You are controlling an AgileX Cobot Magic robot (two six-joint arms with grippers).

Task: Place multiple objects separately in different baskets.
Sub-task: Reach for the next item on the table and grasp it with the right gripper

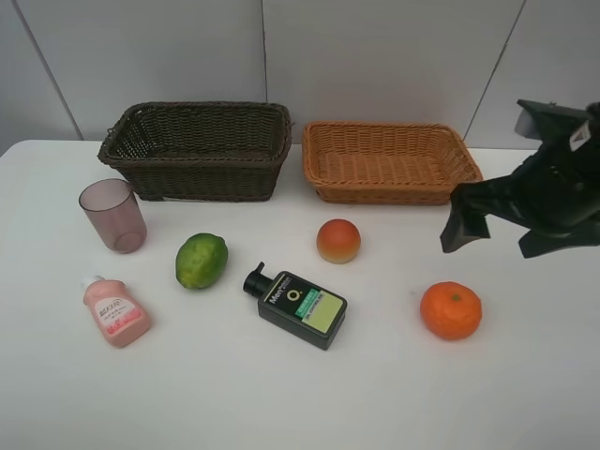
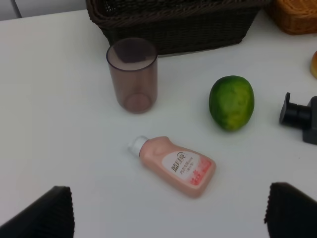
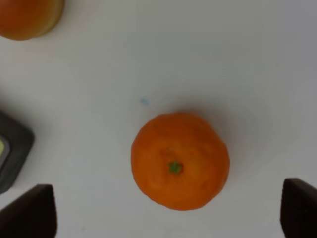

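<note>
I should grab the orange tangerine (image 1: 451, 310) by its rounded sides with my right gripper next. Then the tangerine can go in the orange-tan basket (image 1: 384, 194).
My right gripper (image 1: 502, 234) hangs open above the orange tangerine (image 1: 451, 310), which lies centred between its fingertips (image 3: 29, 210) in the right wrist view, untouched. My left gripper (image 2: 168, 218) is open, held back in front of the pink soap bottle (image 2: 178, 166), which is lying on its side. Near it stand the mauve cup (image 1: 113, 216) and the green lime (image 1: 202, 261). The dark green bottle (image 1: 300, 307) lies flat mid-table, with the red-yellow peach (image 1: 338, 241) behind it. The dark brown basket (image 1: 202, 173) and the orange-tan basket (image 1: 384, 194) stand at the back, both holding nothing.
All of it rests on a white table (image 1: 281, 403) against a pale wall. The left arm is outside the exterior high view. Bare table lies along the front edge and between the tangerine and the orange-tan basket.
</note>
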